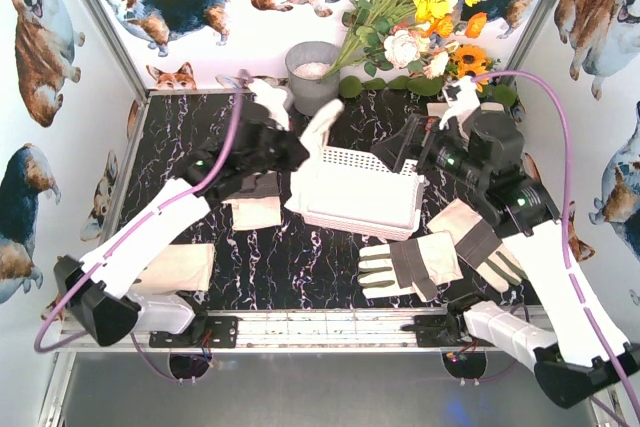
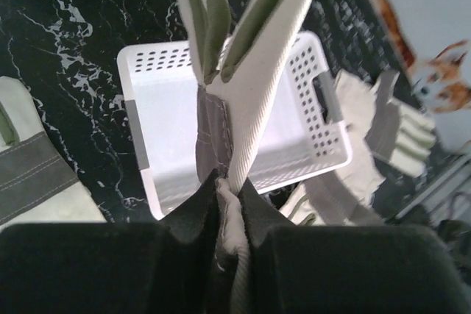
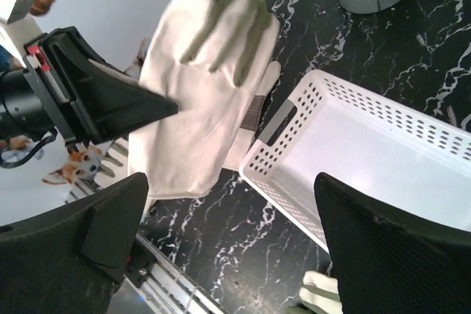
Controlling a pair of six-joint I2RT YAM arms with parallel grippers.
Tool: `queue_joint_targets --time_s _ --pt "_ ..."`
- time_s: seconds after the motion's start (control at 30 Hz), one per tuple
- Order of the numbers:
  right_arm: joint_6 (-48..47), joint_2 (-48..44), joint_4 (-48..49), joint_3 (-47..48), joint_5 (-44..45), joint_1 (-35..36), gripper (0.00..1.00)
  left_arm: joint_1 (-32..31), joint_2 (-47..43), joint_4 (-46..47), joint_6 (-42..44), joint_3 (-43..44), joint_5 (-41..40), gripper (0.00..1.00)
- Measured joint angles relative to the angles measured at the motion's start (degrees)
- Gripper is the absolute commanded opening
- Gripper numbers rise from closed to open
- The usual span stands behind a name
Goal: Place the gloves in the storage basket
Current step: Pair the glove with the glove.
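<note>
My right gripper grabs the hanging glove's free side edge below the fingertips next, opposite my left gripper, to lay the glove flat over another glove.
My left gripper [image 2: 229, 182] is shut on the cuff edge of a cream-white glove [image 2: 250, 56], which hangs above the left end of the white slotted storage basket [image 2: 324, 137]. From above, that glove [image 1: 322, 125] stands up beside my left gripper [image 1: 295, 147], over the basket [image 1: 400, 215]. My right gripper [image 3: 235, 240] is open and holds nothing; it sits above the basket's [image 3: 368, 145] far right corner, apart from the hanging glove [image 3: 199, 108]. Loose gloves lie on the table: one [image 1: 410, 265] in front of the basket, one [image 1: 480, 242] to its right, one [image 1: 255, 212] to its left.
A grey metal bucket [image 1: 312, 72] and a bunch of artificial flowers [image 1: 420, 7] stand at the back. Another glove [image 1: 185, 267] lies partly under my left arm. A metal rail [image 1: 320, 327] runs along the near edge. Printed walls close in both sides.
</note>
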Motion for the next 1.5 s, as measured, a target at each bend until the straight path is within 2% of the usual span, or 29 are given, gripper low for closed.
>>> queue_joint_targets --time_s 0.2,0.5,0.73,0.97,1.07,1.17,1.23,1.3,1.4,1.43,1.47,1.5 --pt "7.0 -3.0 7.5 -7.2 -2.9 -1.1 0.98 5.9 -3.9 8.1 -9.3 -4.4 6.7 0.0" --pt "21.7 0.3 25.2 -20.2 -11.6 -1.1 0.96 7.8 -5.0 21.2 -20.6 -9.9 13.8 0.0" --pt "29.0 4.3 37.9 -21.6 -16.7 -1.1 0.96 7.9 -6.7 30.3 -24.5 -11.7 19.4 0.0" --pt "31.4 5.6 44.2 -21.7 -18.4 -1.3 0.97 7.9 -8.1 36.2 -25.5 -11.7 25.0 0.0" --pt "32.2 6.2 47.9 -21.7 -20.2 -1.6 0.95 7.9 -8.4 38.0 -25.8 -11.7 27.1 0.0" --pt "34.2 7.5 53.9 -21.7 -22.9 -1.8 0.86 7.9 -8.4 39.3 -26.0 -11.7 28.8 0.0" --pt "35.7 8.3 57.9 -21.7 -24.6 -1.8 0.68 7.9 -8.4 40.2 -26.5 -11.7 29.8 0.0" --pt "36.8 9.0 61.7 -21.7 -25.6 -1.8 0.48 7.9 -8.4 41.3 -27.1 -11.7 30.7 0.0" --pt "37.8 10.0 64.9 -21.7 -26.6 -1.8 0.07 7.9 -8.4 41.9 -27.6 -11.7 31.8 0.0" --pt "38.1 10.1 65.4 -21.7 -26.6 -1.8 0.0 7.9 -8.5 41.8 -27.5 -11.7 31.8 0.0" --pt "38.4 10.2 65.7 -21.7 -26.7 -1.8 0.0 7.9 -8.6 41.5 -27.4 -11.7 31.7 0.09" --pt "38.4 10.1 65.9 -21.6 -26.6 -1.8 0.0 7.9 -8.8 41.0 -27.2 -11.7 31.5 0.13"
